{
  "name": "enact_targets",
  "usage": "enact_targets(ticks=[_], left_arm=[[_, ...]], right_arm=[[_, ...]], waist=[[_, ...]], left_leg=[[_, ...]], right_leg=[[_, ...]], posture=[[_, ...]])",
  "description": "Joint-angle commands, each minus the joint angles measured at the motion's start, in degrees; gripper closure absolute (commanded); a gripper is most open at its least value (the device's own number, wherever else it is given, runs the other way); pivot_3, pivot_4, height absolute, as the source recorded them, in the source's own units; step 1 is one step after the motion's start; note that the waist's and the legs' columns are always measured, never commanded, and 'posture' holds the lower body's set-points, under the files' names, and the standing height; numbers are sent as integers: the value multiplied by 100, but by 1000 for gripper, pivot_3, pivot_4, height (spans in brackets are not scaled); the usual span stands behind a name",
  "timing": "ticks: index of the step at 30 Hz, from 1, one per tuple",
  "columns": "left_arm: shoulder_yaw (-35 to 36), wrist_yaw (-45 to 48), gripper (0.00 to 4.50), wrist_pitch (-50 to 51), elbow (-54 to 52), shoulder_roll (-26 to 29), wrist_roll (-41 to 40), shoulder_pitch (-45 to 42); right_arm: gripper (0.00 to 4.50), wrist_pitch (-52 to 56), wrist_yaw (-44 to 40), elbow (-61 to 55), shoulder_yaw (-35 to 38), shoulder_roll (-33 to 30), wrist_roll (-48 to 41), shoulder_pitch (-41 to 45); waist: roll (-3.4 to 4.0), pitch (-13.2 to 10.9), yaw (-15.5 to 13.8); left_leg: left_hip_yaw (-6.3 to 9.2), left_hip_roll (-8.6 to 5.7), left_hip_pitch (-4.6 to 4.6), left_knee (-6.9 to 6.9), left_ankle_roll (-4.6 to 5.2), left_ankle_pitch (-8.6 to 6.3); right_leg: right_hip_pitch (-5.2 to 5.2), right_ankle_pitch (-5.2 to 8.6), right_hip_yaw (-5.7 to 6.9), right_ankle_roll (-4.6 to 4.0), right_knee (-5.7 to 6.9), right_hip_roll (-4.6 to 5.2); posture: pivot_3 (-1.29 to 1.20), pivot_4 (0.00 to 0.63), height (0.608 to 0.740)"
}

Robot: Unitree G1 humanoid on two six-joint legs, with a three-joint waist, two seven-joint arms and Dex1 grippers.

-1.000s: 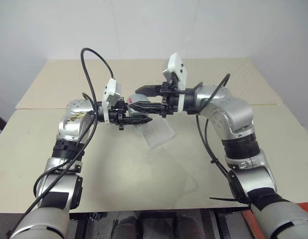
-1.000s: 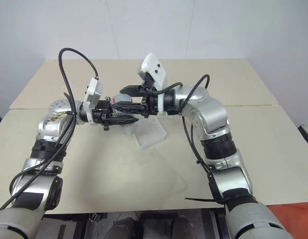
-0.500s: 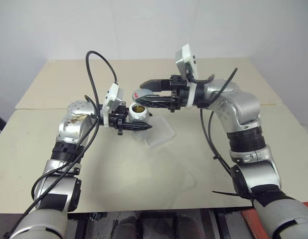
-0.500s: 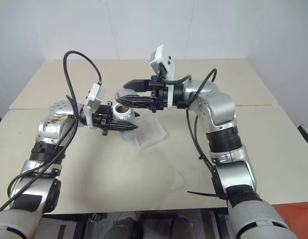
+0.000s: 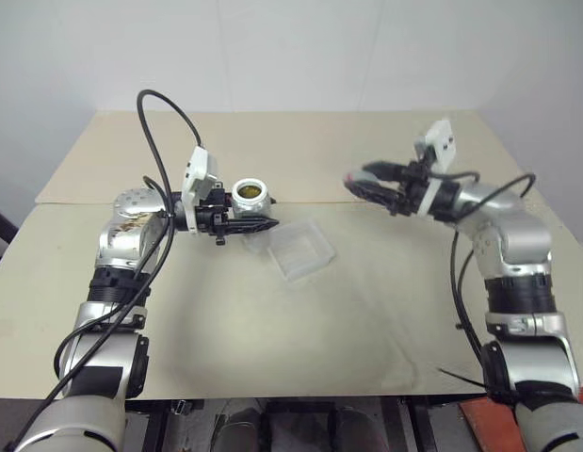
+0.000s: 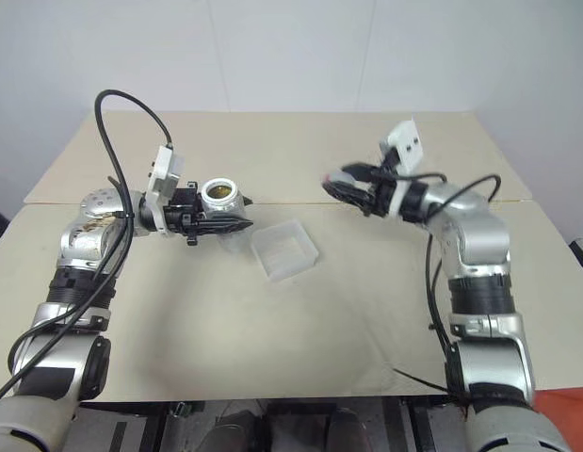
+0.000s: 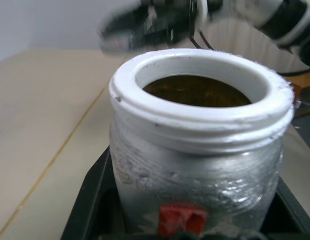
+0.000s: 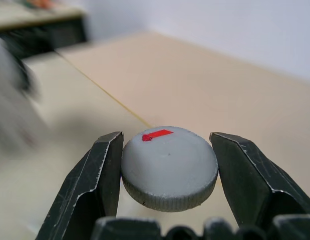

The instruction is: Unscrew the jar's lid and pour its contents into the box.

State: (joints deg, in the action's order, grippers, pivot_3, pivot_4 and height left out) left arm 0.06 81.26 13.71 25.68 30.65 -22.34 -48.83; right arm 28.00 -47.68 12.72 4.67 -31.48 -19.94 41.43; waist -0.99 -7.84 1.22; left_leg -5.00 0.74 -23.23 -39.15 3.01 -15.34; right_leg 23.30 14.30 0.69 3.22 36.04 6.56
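Observation:
The grey round lid (image 8: 169, 167) hangs above the near part of the table, so my right gripper should keep holding the lid for now and lower it about 11 cm first, then let go.
The jar (image 5: 251, 195) is a silvery cylinder with a white threaded rim and a red label patch (image 7: 181, 218). It stands upright and open above the table, with my left gripper (image 5: 256, 215) shut on its body. Brown contents (image 7: 195, 90) show inside its mouth. Off to the right, my right gripper (image 5: 362, 184) hangs in the air, shut on the grey round lid (image 8: 169, 167), which carries a small red mark. The lid sits between the two black fingers (image 8: 102, 185). The clear plastic box (image 5: 299, 250) lies on the table below and right of the jar, between the two arms.
Two beige tabletops meet at a seam (image 5: 385, 201) running across behind the box. The near table's front edge (image 5: 272, 394) lies close to me. A red-orange object (image 5: 475, 414) pokes in at the bottom right corner.
A second ago my right gripper was at the jar's top. It has since lifted the lid off and swung far to the right and lower. The jar stays open in my left gripper.

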Motion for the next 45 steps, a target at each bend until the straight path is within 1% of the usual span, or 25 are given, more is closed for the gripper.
enact_targets(ticks=[1, 3, 7, 12, 13, 14, 17, 19, 21, 23, 25, 26, 27, 28, 29, 30, 31, 33, 34, 36, 37, 38, 40, 43, 45], left_arm=[[162, -64, 2559, -110, -41, 61, -61, -115], [167, -72, 2559, -111, -40, 71, -67, -102], [177, -94, 2559, -88, -102, 94, -86, -46], [181, -98, 2559, -67, -134, 103, -91, -22], [179, -100, 2559, -62, -138, 102, -89, -19], [175, -104, 2559, -61, -138, 98, -87, -19], [162, -95, 2559, -56, -140, 99, -79, -21], [144, -103, 2559, -93, -128, 111, -40, -37], [153, -196, 2559, -229, -90, 104, 35, -75], [162, -404, 2559, -339, -81, 57, 116, -173], [217, -719, 2559, -518, 14, -102, 167, -344], [143, -1016, 2559, -810, 179, -170, 426, -460], [-3, -1375, 2559, -1352, 389, -215, 847, -555], [-248, -2035, 2559, -2193, 681, -237, 1539, -659], [-423, -2499, 2559, -2817, 919, -251, 2023, -736], [-664, -3332, 2559, -3671, 1251, -234, 2729, -896], [-832, -3926, 2559, -4424, 1568, -217, 3222, -1072], [-1267, -5423, 2559, -5361, 2030, -123, 4367, -1479], [-1435, -5981, 2559, -5600, 2217, -81, 4779, -1631], [-2108, -7681, 2559, -5981, 2373, 148, 6199, -2046], [-2328, -8259, 2559, -6122, 2472, 191, 6625, -2209], [-2712, -8973, 2559, -6141, 2479, 284, 7266, -2408], [-3428, -10061, 2559, -6055, 2626, 388, 8275, -2741], [-4337, -11266, 2559, -5757, 2822, 386, 9400, -3007], [-4742, -11668, 2559, -5478, 2887, 283, 9849, -2972]], right_arm=[[1787, -461, 479, -91, 262, -76, 279, -416], [1787, -526, 788, -110, 327, 19, 365, -783], [1787, -801, 1248, -101, 130, 196, 731, -1433], [1787, -1045, 1618, 13, 65, 477, 944, -1682], [1076, -1021, 1690, 34, 109, 536, 918, -1673], [878, -1051, 1651, 13, 84, 520, 934, -1697], [8, -905, 1413, -322, 74, 347, 880, -1810], [8, -812, 1200, -631, 83, 163, 823, -1898], [8, -601, 819, -1014, 130, -108, 622, -1967], [8, -409, 397, -1363, 174, -410, 372, -2022], [8, -71, 6, -1661, 270, -680, -7, -2001], [8, 113, -179, -1794, 328, -805, -222, -1959], [8, 232, -358, -1910, 362, -924, -395, -1922], [8, 314, -516, -2007, 397, -1025, -550, -1890], [8, 363, -610, -2065, 414, -1094, -651, -1872], [8, 421, -676, -2114, 443, -1150, -758, -1835], [8, 490, -699, -2130, 455, -1184, -832, -1769], [8, 592, -744, -2131, 487, -1240, -947, -1651], [8, 619, -756, -2115, 487, -1250, -967, -1609], [8, 717, -834, -2097, 469, -1323, -1046, -1498], [8, 741, -864, -2097, 456, -1353, -1060, -1461], [8, 764, -885, -2096, 432, -1381, -1052, -1419], [8, 785, -903, -2084, 387, -1401, -1023, -1344], [8, 857, -793, -2055, 378, -1368, -1006, -1219], [8, 877, -697, -2053, 394, -1337, -984, -1177]], waist=[[0, 0, -4], [0, 0, -5], [0, 0, -12], [0, 0, 12], [0, 0, 15], [0, 0, 11], [0, 0, -13], [0, 0, -41], [0, 0, -53], [0, 0, -53], [0, 0, -55], [0, 0, -71], [-1, 0, -78], [0, 0, -85], [-1, 0, -104], [-1, 0, -115], [-1, 0, -123], [-3, -1, -136], [-4, -2, -150], [-4, -2, -181], [-4, -2, -188], [-4, -2, -199], [-4, -2, -217], [-4, -2, -230], [-4, -2, -229]], left_leg=[[0, 0, 0, 0, 0, 0], [-2, 0, 0, -1, 0, 0], [-1, 0, 2, -1, 0, 0], [-3, -1, 3, -1, 0, 0], [-4, -1, 6, -2, 0, 0], [-3, 0, 9, -3, 0, 0], [-3, 0, 8, -3, 0, 0], [-1, -1, 4, -3, 0, 0], [1, -2, 1, -3, 1, 0], [1, -2, 1, -3, 2, -1], [4, 0, 2, -3, 2, -1], [5, -1, 2, -4, 3, -2], [7, -2, 2, -6, 4, -2], [7, -1, 3, -8, 6, -3], [7, -3, 4, -9, 7, -4], [7, -6, 6, -9, 10, -6], [6, -14, 6, -9, 11, -7], [4, -18, 5, -8, 12, -7], [3, -18, 2, -8, 12, -7], [3, -21, -4, -8, 12, -7], [3, -21, -5, -7, 12, -7], [4, -23, -7, -6, 12, -7], [5, -29, -9, -3, 12, -7], [4, -35, -6, -2, 15, -9], [2, -34, -6, -2, 15, -9]], right_leg=[[0, 0, 0, 0, 0, 0], [0, 0, -2, 0, -2, 0], [-3, 0, -2, 0, -4, 0], [-5, 0, -7, 0, -7, -1], [-7, 0, -9, 0, -7, -1], [-10, 0, -8, 0, -7, -2], [-10, 0, -8, 0, -7, -2], [-9, 0, -8, 0, -8, -1], [-8, 0, -6, 0, -11, -1], [-11, 0, -6, 0, -15, -1], [-14, 0, -5, 0, -17, -3], [-15, 0, -4, 0, -17, -2], [-18, 0, -5, -1, -18, -2], [-20, -2, -3, -3, -20, -3], [-21, -2, -5, -4, -21, -2], [-24, -3, -5, -4, -25, -2], [-25, -4, -5, -6, -26, -2], [-22, -4, -6, -7, -29, 0], [-19, -5, -6, -8, -29, 1], [-12, -5, -5, -8, -26, 1], [-11, -5, -2, -8, -27, 2], [-10, -5, -2, -7, -28, 2], [-8, -6, 1, -6, -29, 6], [-11, -5, 4, -5, -29, 10], [-10, -5, 3, -5, -28, 10]], posture=[[0, 150, 740], [0, 150, 740], [0, 150, 740], [0, 150, 740], [0, 150, 740], [0, 150, 740], [0, 150, 740], [0, 150, 740], [0, 150, 740], [0, 150, 740], [0, 150, 740], [0, 150, 740], [0, 150, 740], [0, 150, 740], [0, 150, 740], [0, 150, 740], [0, 150, 740], [0, 150, 740], [0, 150, 740], [0, 150, 740], [0, 150, 740], [0, 150, 740], [0, 150, 740], [0, 150, 740], [0, 150, 740]])
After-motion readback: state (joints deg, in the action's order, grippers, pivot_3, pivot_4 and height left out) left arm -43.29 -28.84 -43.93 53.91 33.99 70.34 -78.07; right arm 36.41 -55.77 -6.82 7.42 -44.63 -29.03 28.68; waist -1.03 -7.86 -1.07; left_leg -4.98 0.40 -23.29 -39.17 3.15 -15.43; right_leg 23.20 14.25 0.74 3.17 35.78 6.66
